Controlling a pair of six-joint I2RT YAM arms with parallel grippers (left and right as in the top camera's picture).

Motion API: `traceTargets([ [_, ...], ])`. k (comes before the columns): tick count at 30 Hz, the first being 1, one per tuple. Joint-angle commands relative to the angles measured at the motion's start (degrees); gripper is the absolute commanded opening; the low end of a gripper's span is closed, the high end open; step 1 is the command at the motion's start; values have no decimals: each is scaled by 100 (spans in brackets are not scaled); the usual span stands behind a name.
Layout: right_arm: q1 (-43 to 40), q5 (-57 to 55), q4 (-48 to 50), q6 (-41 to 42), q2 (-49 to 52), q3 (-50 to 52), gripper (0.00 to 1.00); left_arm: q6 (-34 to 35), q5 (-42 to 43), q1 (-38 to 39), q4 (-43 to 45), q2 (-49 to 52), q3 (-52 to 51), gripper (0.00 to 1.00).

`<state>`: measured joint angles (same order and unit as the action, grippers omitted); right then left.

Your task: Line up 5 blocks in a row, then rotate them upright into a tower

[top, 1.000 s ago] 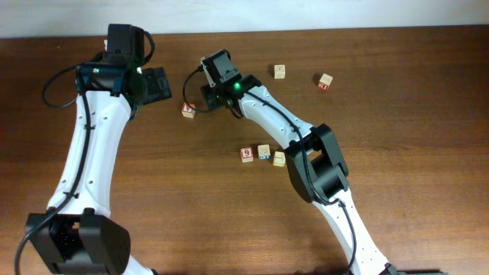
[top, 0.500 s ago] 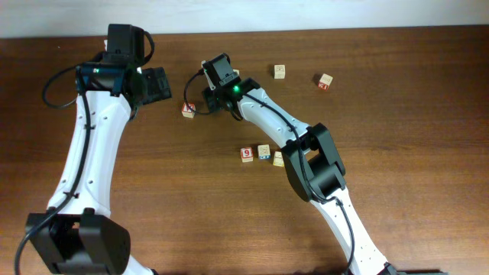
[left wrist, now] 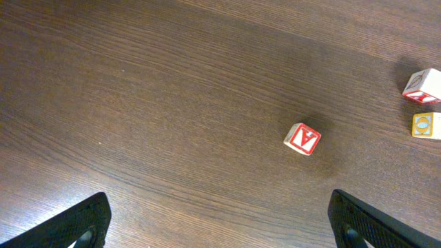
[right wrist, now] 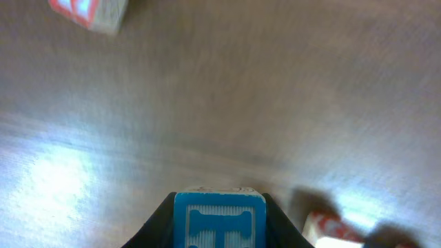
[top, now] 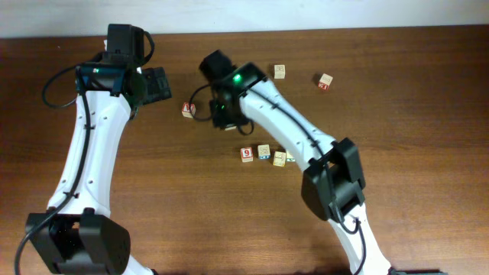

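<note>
The blue-faced block has only bare wood below it and would fall short of the row if I opened now, so my right gripper should first lower it about 8 cm and move it about 6 cm back toward my base, to the row.
My right gripper [right wrist: 219, 231] is shut on the blue-faced block [right wrist: 219, 219], whose blue raised-letter face fills the gap between the jaws. In the overhead view the right gripper [top: 224, 116] hides that block. Four more blocks lie in a row at mid-table: a red "9" block [top: 247, 154], a blue-marked block [top: 263, 151], a yellow-marked block [top: 280, 158] and one partly hidden by the right arm. My left gripper [top: 157, 84] hangs open over bare wood at the back left, its fingers [left wrist: 84, 222] spread wide with nothing between them.
A red-lettered cube [top: 188, 110] lies just left of the right gripper and shows in the left wrist view [left wrist: 302, 138]. Two pale cubes sit at the back right, one plain [top: 280, 71] and one red-marked [top: 326, 81]. The right arm spans the table's middle.
My right gripper closed on the blue-faced block and shifted right and toward the front, away from the red-lettered cube. The left arm has not moved.
</note>
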<state>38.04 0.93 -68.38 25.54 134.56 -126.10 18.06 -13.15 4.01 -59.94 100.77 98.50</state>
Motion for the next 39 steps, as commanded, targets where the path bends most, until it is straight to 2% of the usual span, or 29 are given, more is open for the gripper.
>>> traceTargets([
  [1, 247, -313, -59, 535, 83, 487, 8, 79, -81, -4, 9, 48, 114, 99],
  [8, 326, -317, 426, 798, 83, 1233, 9, 79, -81, -4, 9, 48, 114, 99],
  [12, 326, -308, 765, 798, 83, 1606, 15, 79, -81, -4, 9, 48, 114, 99],
  [20, 323, 15, 450, 793, 81, 1429, 28, 79, -81, -4, 9, 48, 114, 99],
  [22, 326, 13, 247, 793, 79, 1239, 34, 79, -81, -4, 9, 48, 114, 99],
  [24, 326, 13, 118, 776, 79, 1130, 44, 79, -81, -4, 9, 48, 114, 99],
  [26, 323, 9, 90, 774, 79, 1091, 59, 79, -81, -4, 9, 48, 114, 99],
  [27, 323, -13, 92, 774, 79, 1091, 61, 79, -81, -4, 9, 48, 114, 99],
  [30, 304, -118, 76, 601, 79, 957, 60, 79, -81, -4, 9, 48, 114, 99],
  [34, 304, -157, -404, 317, -238, 219, 59, 79, -81, -4, 9, 48, 114, 99],
  [39, 251, -138, -785, 76, -420, 203, 59, 79, -81, -4, 9, 48, 114, 99],
])
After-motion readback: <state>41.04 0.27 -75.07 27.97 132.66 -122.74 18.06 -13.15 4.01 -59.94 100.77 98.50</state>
